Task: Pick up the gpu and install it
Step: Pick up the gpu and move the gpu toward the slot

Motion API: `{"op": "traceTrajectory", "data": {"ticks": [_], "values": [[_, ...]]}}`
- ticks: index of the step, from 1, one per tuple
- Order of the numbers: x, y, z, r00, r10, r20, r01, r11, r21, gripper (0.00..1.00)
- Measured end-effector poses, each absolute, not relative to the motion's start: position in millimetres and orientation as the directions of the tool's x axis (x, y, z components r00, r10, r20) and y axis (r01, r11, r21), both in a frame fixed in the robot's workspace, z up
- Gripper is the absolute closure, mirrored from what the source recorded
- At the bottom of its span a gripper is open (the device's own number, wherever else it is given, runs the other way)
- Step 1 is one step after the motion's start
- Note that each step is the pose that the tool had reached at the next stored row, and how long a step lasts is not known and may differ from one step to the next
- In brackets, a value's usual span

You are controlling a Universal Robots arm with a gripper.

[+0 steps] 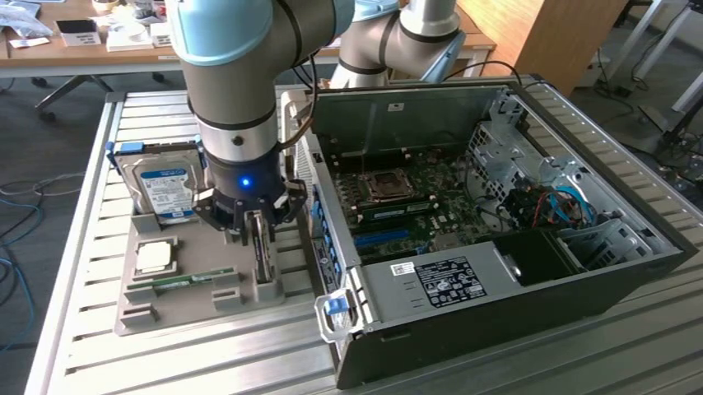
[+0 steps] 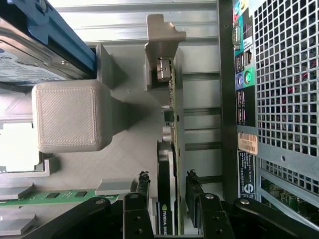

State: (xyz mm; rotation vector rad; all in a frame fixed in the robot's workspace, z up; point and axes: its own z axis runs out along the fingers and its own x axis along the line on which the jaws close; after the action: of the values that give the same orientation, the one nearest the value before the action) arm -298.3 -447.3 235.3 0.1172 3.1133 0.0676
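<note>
Components stick out from the board near the metal bracket [image 2: 162,40], so my gripper will grab the GPU across its flat black cooler [image 2: 166,199] next.
The gpu [image 1: 263,257] stands on edge in a slot of the grey parts tray [image 1: 165,309], beside the open computer case [image 1: 615,271]. In the wrist view the gpu [image 2: 168,144] is a thin green board with a black cooler, its metal bracket [image 2: 162,40] at the far end. My gripper [image 1: 256,230] has come down over the card and stands open. Its black fingers [image 2: 143,185] flank the card, one on each side, with a narrow gap to each face. The card rests in its holder.
On the tray also sit a silver hard drive [image 1: 165,188] with a blue-white label, a processor [image 1: 154,257] and a narrow green memory stick [image 1: 193,280]. The case's perforated rear wall [image 2: 284,84] is close beside the card. The motherboard [image 1: 407,197] lies exposed inside.
</note>
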Motion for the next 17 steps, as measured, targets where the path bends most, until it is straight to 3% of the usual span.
{"op": "traceTrajectory", "data": {"ticks": [17], "values": [[-298.2, -445.1, 232.6, -0.997, 0.076, -0.023, 0.075, 0.996, 0.046, 0.57]]}}
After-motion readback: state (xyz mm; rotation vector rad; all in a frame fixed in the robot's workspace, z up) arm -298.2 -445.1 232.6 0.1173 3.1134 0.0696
